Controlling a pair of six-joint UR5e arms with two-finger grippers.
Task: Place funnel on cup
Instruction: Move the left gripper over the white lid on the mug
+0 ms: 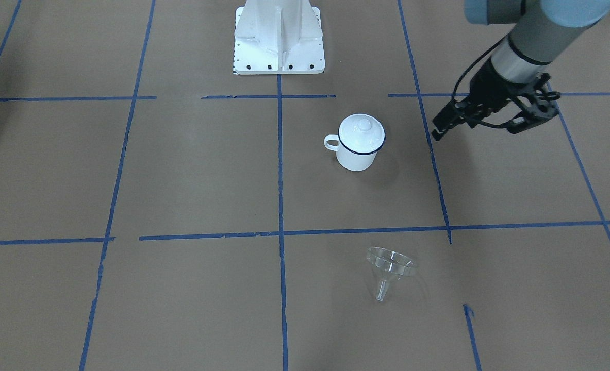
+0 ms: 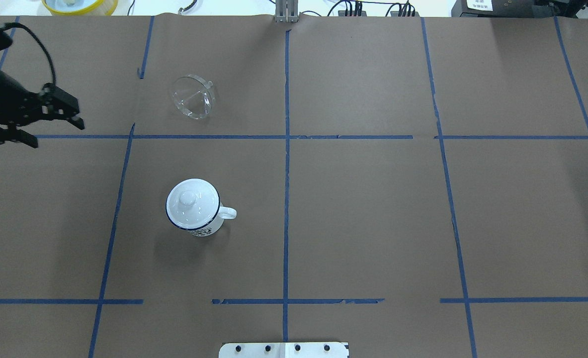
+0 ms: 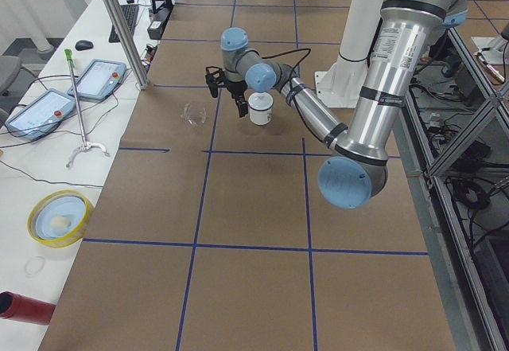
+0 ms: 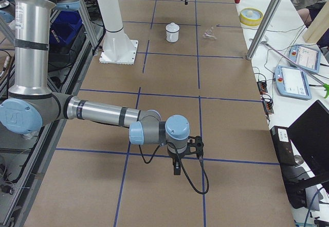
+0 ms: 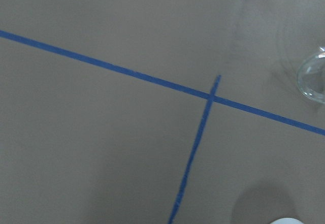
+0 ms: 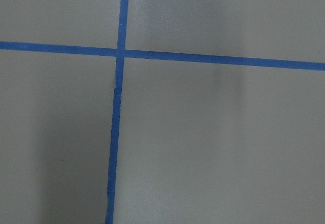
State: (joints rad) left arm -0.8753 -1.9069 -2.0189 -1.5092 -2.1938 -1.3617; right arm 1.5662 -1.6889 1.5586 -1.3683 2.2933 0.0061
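Observation:
Next, my left gripper grabs the lid by its small knob [image 1: 364, 124], since only that stands up and the rest of the lid sits within the cup's rim.
The white cup [image 1: 356, 154] with a dark blue rim stands upright near the table's middle, and a white knobbed lid [image 1: 362, 128] sits on it. It also shows in the overhead view [image 2: 202, 226]. The clear funnel [image 1: 390, 265] lies tilted on its side on the paper, apart from the cup; it also shows in the overhead view [image 2: 193, 97] and at the right edge of the left wrist view [image 5: 312, 79]. My left gripper [image 2: 57, 133] is open and empty, hovering off to the side of both, also seen from the front [image 1: 474, 131]. My right gripper [image 4: 177, 165] shows only in the exterior right view, far from both; it is open.
The robot's white base plate [image 1: 279, 46] stands behind the cup. Blue tape lines [image 2: 286, 149] cross the brown paper. A yellow-rimmed bowl [image 2: 80, 5] sits past the table's far edge. Pendants [image 3: 95, 80] and cables lie on the side table.

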